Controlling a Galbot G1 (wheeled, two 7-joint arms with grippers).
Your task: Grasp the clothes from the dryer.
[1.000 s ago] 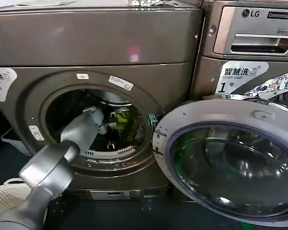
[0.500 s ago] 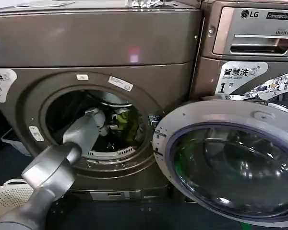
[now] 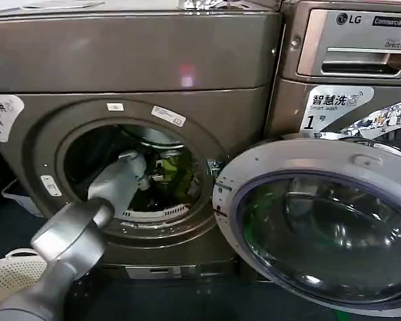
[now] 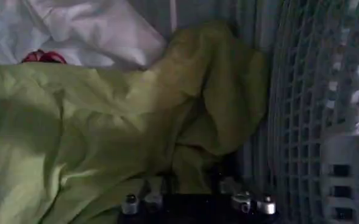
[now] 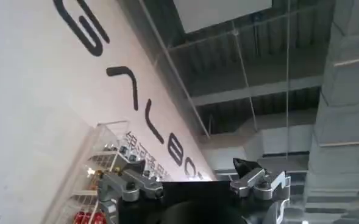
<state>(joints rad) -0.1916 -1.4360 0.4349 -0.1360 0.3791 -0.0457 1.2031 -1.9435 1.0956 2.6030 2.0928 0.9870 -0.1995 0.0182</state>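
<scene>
A fold of the lime-green garment (image 4: 94,122) stands up while the rest lies loose across the drum. My left gripper has closed on that raised fold (image 4: 191,165) and needs to lift it next.
The dryer (image 3: 140,60) stands with its porthole open. My left arm reaches through the porthole, and my left gripper (image 3: 151,175) is deep in the drum, next to the clothes (image 3: 178,171). In the left wrist view a lime-green garment (image 4: 94,122) lies close ahead, with white fabric (image 4: 88,30) behind it. My left gripper (image 4: 188,187) is closed there, its jaws shut and low against the green cloth, with a fold between them. My right gripper (image 5: 191,178) points up at the ceiling, open and holding nothing.
The dryer's round glass door (image 3: 321,227) hangs open to the right, in front of the LG machine (image 3: 347,67). A white perforated basket (image 3: 10,277) sits on the floor at lower left. The drum's ribbed, perforated wall (image 4: 313,122) is close beside the left gripper.
My left arm has edged slightly lower in the porthole. The clothes lie as before.
</scene>
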